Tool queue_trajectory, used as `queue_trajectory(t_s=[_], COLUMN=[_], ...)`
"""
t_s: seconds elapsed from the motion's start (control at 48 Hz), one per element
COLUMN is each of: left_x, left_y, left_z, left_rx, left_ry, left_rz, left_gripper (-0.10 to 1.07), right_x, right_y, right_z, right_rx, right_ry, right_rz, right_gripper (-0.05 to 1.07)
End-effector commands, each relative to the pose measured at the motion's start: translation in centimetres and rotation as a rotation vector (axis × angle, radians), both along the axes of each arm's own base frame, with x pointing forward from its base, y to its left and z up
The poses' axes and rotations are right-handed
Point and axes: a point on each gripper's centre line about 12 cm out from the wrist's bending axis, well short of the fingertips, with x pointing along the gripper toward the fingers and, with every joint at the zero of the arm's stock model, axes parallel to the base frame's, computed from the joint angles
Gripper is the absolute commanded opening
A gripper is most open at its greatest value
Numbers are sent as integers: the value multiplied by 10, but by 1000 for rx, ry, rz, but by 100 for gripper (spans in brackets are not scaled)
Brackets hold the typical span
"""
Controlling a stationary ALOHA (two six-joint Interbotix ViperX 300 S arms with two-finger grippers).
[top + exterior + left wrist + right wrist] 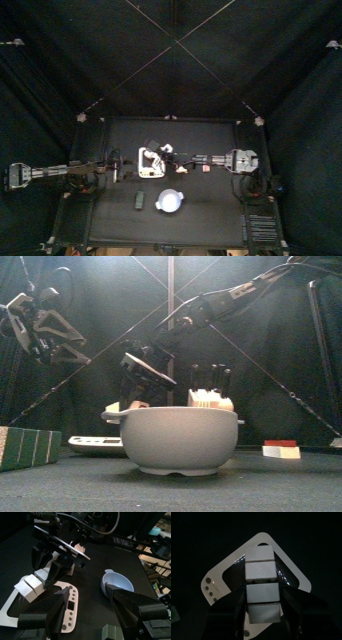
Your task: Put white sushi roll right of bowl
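Observation:
The white sushi roll has to go beside the bowl, so my right gripper, already holding the roll by its long sides near one end [263, 594], next needs to carry it to the right of the bowl.
My right gripper [264, 601] hangs over the white rectangle with a dark centre [221, 572]. Its jaws are closed on either side of the white sushi roll [262, 594], a small blocky chunk. The jaws hold the roll by its long sides, near one end. From the left wrist, the roll [30, 587] shows just under that gripper [52, 567], at one end of the rectangle [65, 604]. The pale bowl [168, 203] [181, 446] [107, 574] stands nearer the table's front. My left gripper [90, 619] rests open and empty at the table's left side.
A green-and-white box [27, 446] sits at the front left. A small red-and-white piece [278, 448] lies to the right of the bowl. A short dark bar [138, 200] lies left of the bowl. Black curtains enclose the table.

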Motion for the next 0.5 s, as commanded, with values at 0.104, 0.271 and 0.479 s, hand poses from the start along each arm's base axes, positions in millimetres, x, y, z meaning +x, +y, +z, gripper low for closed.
queue_trajectory(t_s=[0.104,0.271,0.479], left_x=[2,1,1], left_y=[1,3,4], left_z=[4,4,4], left_rx=[4,4,3], left_ry=[-15,-15,-15], left_rz=[0,10,13], left_gripper=[93,93,93], right_x=[-9,-32,-67], right_y=[13,31,56], right_z=[57,89,105], right_rx=[-22,-32,-33], right_ry=[-107,-149,-161], right_rz=[26,54,101], right_gripper=[59,59,59])
